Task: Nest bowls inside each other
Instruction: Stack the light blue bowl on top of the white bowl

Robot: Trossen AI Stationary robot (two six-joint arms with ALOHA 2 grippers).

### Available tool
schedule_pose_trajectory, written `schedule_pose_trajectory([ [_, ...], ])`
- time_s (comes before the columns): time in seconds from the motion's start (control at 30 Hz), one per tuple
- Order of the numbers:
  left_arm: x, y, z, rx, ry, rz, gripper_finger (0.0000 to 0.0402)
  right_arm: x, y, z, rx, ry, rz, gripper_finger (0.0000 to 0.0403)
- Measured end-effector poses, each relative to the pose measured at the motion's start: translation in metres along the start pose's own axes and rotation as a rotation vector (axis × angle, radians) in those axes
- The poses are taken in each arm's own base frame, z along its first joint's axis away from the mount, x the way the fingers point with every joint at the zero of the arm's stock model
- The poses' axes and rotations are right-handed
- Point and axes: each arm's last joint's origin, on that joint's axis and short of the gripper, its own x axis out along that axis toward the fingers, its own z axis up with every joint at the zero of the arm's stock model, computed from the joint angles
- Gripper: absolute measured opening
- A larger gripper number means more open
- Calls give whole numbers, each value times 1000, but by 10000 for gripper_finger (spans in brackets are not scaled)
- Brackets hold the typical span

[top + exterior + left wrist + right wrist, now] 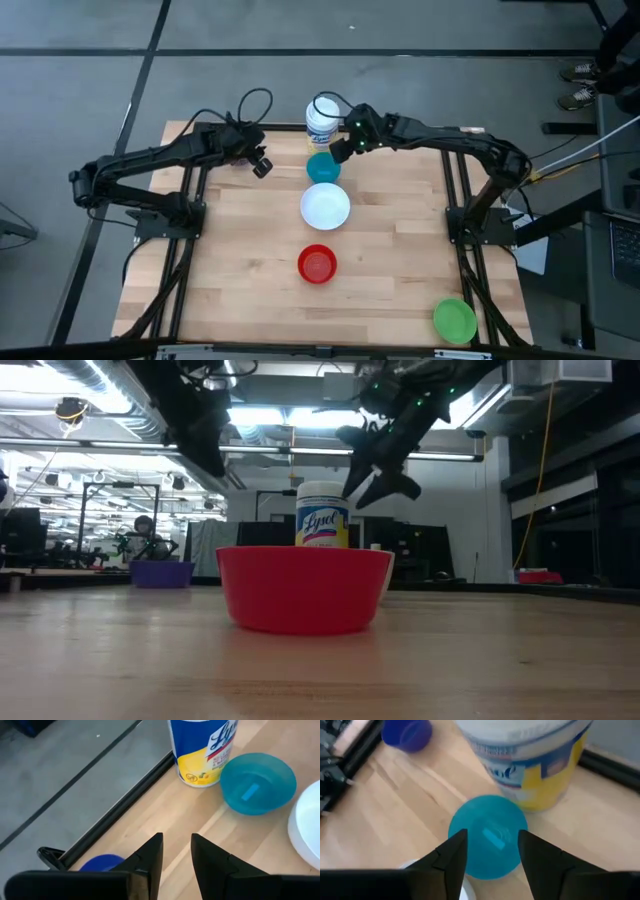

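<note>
My right gripper needs to grab the teal-blue bowl next by its rim, to nest it inside the white bowl (325, 206).
Down the table's middle stand a teal-blue bowl (323, 168), a white bowl (325, 206) and a red bowl (317, 264), each upright on its base. A green bowl (454, 320) sits at the near right corner. A dark blue bowl (406, 732) stands near the far left edge, partly hidden behind my left gripper's finger in the left wrist view (100, 862). My right gripper (492, 832) hangs open above the teal-blue bowl (488, 836), well clear of the table (385, 480). My left gripper (176, 837) is open and empty, left of the teal-blue bowl (257, 782).
A tall white-lidded, yellow-labelled canister (321, 122) stands right behind the teal-blue bowl at the far edge, close to my right gripper. Bare wood lies left and right of the row of bowls. A dark rail (120, 805) runs along the table's far edge.
</note>
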Motion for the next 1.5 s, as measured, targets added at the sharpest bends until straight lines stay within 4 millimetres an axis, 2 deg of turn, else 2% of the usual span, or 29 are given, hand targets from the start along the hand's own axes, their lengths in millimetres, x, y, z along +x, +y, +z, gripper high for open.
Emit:
schedule_pose_trajectory([
  [0.43, 2, 3, 0, -7, 9, -29, 98, 39, -13, -21, 48, 194, -81, 181],
  [0.83, 1, 3, 0, -7, 11, -47, 98, 67, -19, -32, 65, 274, -86, 198],
  [1.27, 1, 3, 0, -8, 13, -56, 98, 73, -18, -32, 82, 263, -62, 181],
  [1.5, 1, 2, 0, -17, 15, -70, 98, 73, -17, -33, 88, 257, -79, 189],
])
